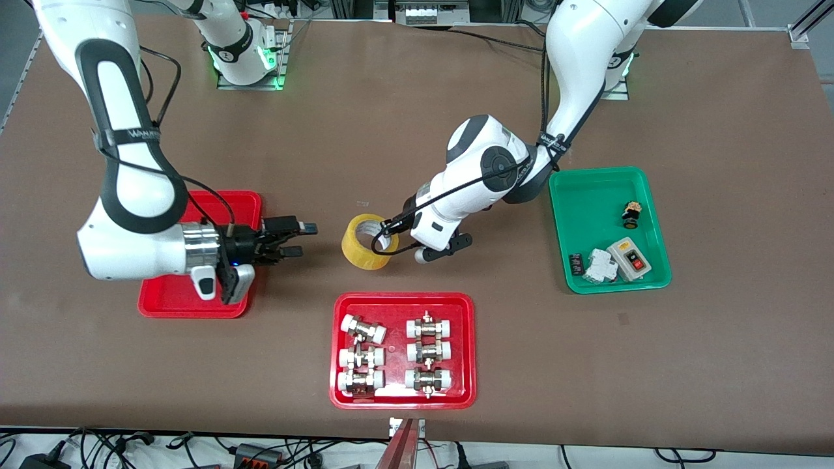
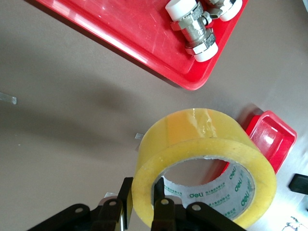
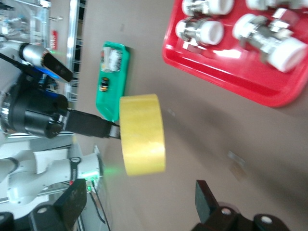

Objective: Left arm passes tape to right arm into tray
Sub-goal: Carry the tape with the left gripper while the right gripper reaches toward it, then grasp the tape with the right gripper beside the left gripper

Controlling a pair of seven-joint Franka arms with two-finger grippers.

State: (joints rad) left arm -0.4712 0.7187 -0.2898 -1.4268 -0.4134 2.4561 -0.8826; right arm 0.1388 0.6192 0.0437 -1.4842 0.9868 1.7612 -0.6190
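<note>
The roll needs to go into the plain red tray, so the right gripper needs to grab the roll by its wound side next.
The tape, a wide yellowish roll, hangs over bare table between the two red trays. My left gripper is shut on its wall, one finger inside the core hole and one outside. In the left wrist view the tape fills the foreground, with the plain red tray past it. My right gripper stands open over the table at the edge of the plain red tray, pointing at the roll and short of it. From the right wrist the tape sits ahead of the spread right gripper, which holds nothing.
A red tray with several white-capped metal fittings lies nearer to the front camera than the tape. A green tray with a switch box and small parts sits toward the left arm's end. The right arm's forearm covers much of the plain tray.
</note>
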